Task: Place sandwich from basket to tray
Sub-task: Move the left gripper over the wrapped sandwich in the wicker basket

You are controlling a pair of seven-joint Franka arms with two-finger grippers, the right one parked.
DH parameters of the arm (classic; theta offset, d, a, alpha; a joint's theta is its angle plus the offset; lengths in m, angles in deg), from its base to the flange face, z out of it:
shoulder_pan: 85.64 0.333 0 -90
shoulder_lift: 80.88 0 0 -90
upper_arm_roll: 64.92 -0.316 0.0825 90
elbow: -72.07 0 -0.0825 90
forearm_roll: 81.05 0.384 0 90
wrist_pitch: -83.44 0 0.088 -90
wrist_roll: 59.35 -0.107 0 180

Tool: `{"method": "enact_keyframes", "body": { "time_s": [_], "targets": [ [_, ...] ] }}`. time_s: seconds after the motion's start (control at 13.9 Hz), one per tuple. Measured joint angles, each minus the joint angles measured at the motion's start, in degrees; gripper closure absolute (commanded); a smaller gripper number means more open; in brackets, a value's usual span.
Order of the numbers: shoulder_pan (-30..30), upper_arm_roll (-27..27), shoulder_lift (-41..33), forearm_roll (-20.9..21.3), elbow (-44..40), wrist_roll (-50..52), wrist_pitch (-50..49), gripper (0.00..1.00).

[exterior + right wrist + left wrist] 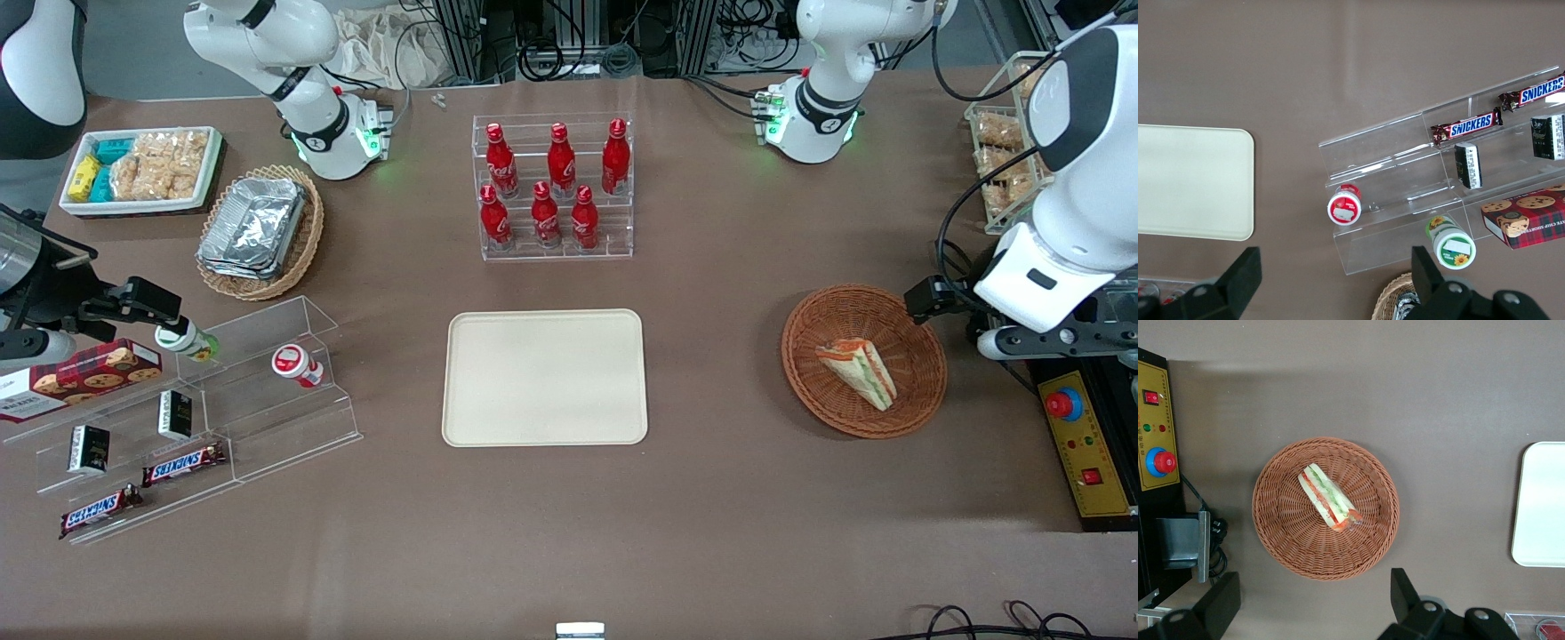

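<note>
My left gripper should next grab the sandwich by its crumpled wrapper end (839, 350), to place it from the basket onto the cream tray (544, 378).
The sandwich (858, 373), a wrapped white-bread wedge with orange-red and green layers, lies flat in the round reddish-brown basket (916, 356). The left wrist view shows both from above: the sandwich (1328, 497) lies near the middle of the basket (1285, 533). My left gripper (929, 300) hangs high above the table, over the basket's edge toward the working arm's end. In the wrist view the gripper (1313, 600) is open wide and empty, its fingers (1405, 593) apart from the basket rim. The cream tray (544, 378) lies bare at the table's middle and also shows in the wrist view (1541, 507).
A clear rack of red bottles (553, 187) stands farther from the front camera than the tray. A yellow control box with a red button (1080, 436) sits beside the basket at the table's edge. Snack shelves (178, 418) and a tan oval basket (262, 231) lie toward the parked arm's end.
</note>
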State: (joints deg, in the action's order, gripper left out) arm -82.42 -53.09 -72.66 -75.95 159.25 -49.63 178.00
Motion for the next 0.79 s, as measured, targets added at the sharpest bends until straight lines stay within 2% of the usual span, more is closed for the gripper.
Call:
{"method": "enact_keyframes", "body": {
  "time_s": [0.5,0.79],
  "targets": [
    [0.0,0.0,0.5,0.0,0.4,0.6,-0.5,0.00],
    [0.0,0.1,0.9,0.0,4.8,13.0,1.7,0.01]
  ]
}}
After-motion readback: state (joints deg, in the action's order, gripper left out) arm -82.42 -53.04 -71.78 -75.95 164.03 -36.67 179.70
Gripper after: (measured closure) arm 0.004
